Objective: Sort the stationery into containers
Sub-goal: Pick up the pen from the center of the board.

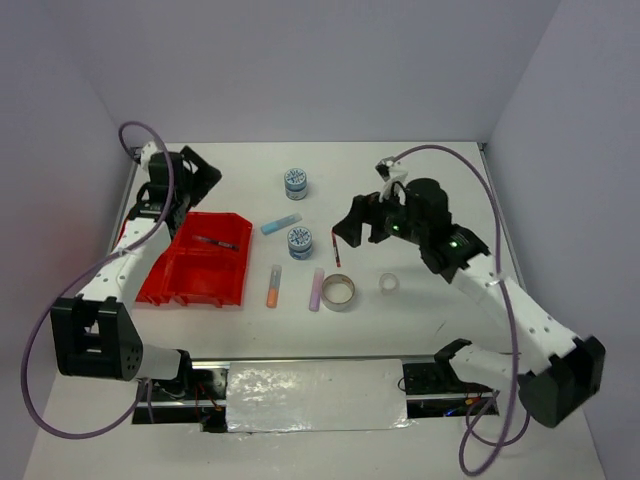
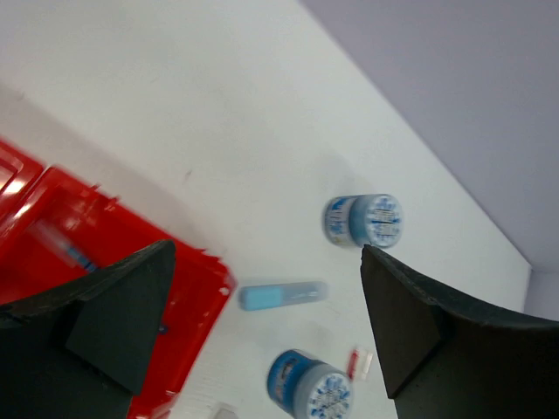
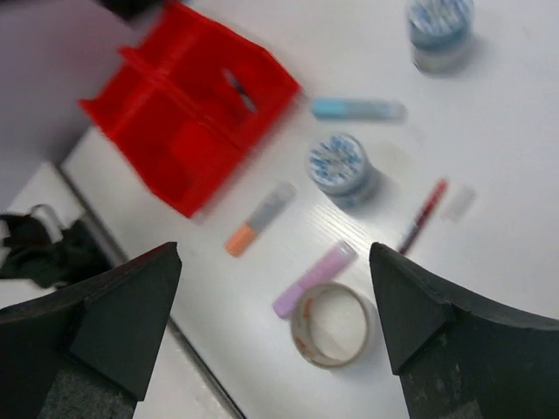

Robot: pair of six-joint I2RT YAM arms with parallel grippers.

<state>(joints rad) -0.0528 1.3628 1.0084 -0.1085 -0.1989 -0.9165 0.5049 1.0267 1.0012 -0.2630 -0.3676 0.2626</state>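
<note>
The red pen needs to go into the red tray [image 1: 200, 268]. My right gripper will next pick up the red pen by its slim body [image 1: 336, 249].
The red tray [image 1: 200, 268] lies at the left with a dark thin pen [image 1: 215, 242] in its far compartment. Two blue-patterned tubs [image 1: 295, 182] [image 1: 299, 240], a light-blue stick [image 1: 281, 224], an orange stick [image 1: 272, 286], a lilac stick [image 1: 317, 289], a red pen [image 1: 335, 250], a grey tape ring [image 1: 338, 291] and a clear tape ring [image 1: 389, 284] lie on the table. My left gripper [image 1: 200, 172] is open and empty above the tray's far edge. My right gripper [image 1: 362, 232] is open and empty, raised just right of the red pen. The right wrist view shows the lilac stick [image 3: 314, 279] and the grey ring [image 3: 334, 323] below its jaws.
White walls close the table [image 1: 430, 180] on the left, far and right sides. A foil-covered plate [image 1: 315, 395] lies between the arm bases at the near edge. The left wrist view shows the tray corner [image 2: 79, 262], the light-blue stick [image 2: 281, 295] and both tubs [image 2: 365, 220].
</note>
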